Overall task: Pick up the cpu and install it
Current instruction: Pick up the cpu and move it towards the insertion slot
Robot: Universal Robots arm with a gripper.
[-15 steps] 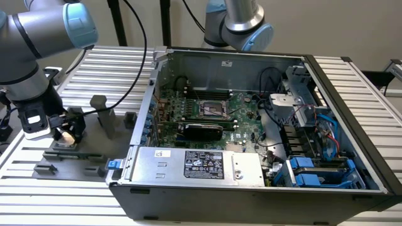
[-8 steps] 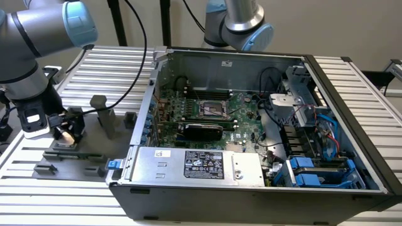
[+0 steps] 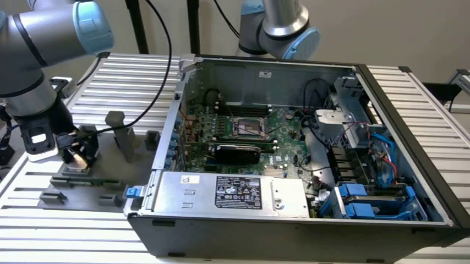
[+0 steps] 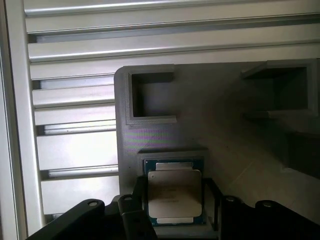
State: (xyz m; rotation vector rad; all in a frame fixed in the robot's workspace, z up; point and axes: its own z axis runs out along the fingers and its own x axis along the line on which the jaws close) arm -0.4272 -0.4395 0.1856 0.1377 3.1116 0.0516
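Note:
The raised fixture sides hug the cpu's ends, so I hold the cpu [image 4: 175, 197] by its open side edges with my gripper and need to lift it out next.
The cpu [image 4: 175, 197], a flat square chip with a pale metal top and a green rim, lies in a shallow recess of the grey plastic fixture [image 4: 200, 125]. My gripper [image 4: 176, 202] hangs right over it, open, one black finger [image 4: 140, 197] on each side, close to the chip's edges. In the exterior view the gripper [image 3: 77, 157] is low over the fixture [image 3: 81, 179] at that view's left, outside the computer case. The silver metal socket frame [image 3: 250, 127] on the motherboard stands inside the case, well away from the gripper.
The open computer case [image 3: 294, 165] fills the middle and right of the exterior view, with its power supply [image 3: 235, 192] at the front. Upright grey fixture blocks [image 3: 121, 135] stand between the gripper and the case wall. The arm's own base [image 3: 283, 27] stands behind the case. A slatted aluminium table [image 3: 59, 242] lies underneath.

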